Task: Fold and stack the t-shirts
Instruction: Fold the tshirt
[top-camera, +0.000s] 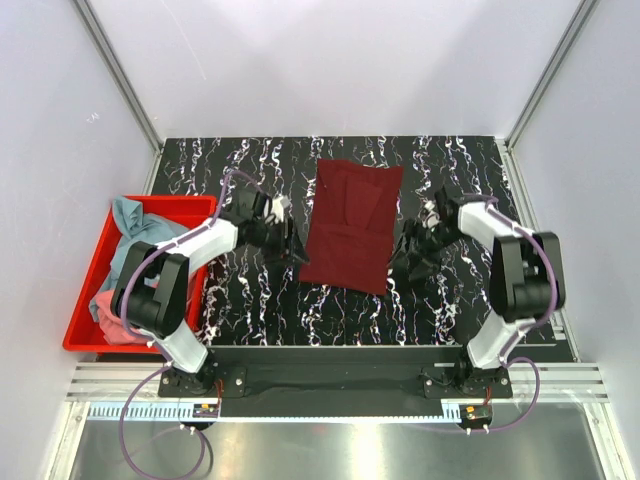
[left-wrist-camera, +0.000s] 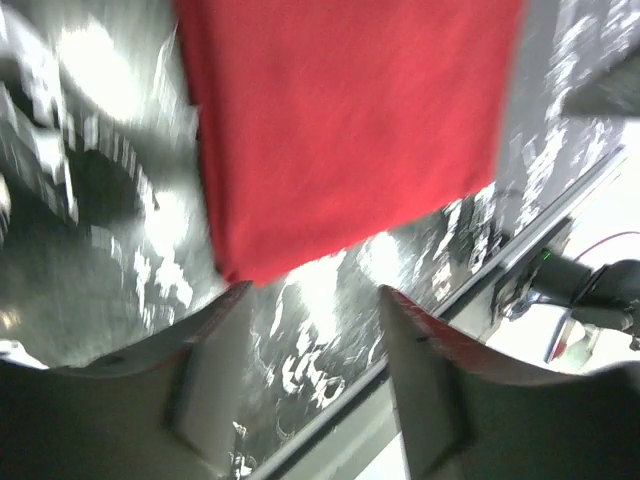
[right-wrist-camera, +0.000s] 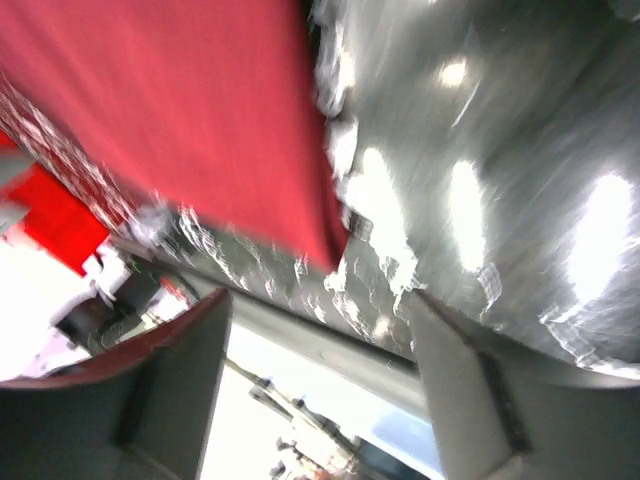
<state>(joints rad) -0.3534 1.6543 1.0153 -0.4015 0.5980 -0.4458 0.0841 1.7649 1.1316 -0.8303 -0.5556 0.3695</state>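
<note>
I should next grab the maroon t-shirt (top-camera: 349, 224) with my left gripper by the near-edge corner on this gripper's side, to fold that edge toward the t-shirt's far end.
A dark maroon t-shirt (top-camera: 349, 224) lies folded into a long rectangle on the black marbled table (top-camera: 240, 300). It fills the upper part of the left wrist view (left-wrist-camera: 350, 120) and the upper left of the right wrist view (right-wrist-camera: 170, 110). My left gripper (top-camera: 293, 243) stands open just left of the shirt's near edge, nothing between its fingers (left-wrist-camera: 215, 370). My right gripper (top-camera: 408, 256) is open just right of that edge, also empty, its fingers (right-wrist-camera: 465, 400) apart. A teal-blue t-shirt (top-camera: 128, 228) and a pink one (top-camera: 108, 312) lie bunched in the bin.
A red plastic bin (top-camera: 92, 270) sits at the table's left edge beside the left arm. The table's front rail (top-camera: 340, 355) runs along the near edge, and white walls enclose the back and sides.
</note>
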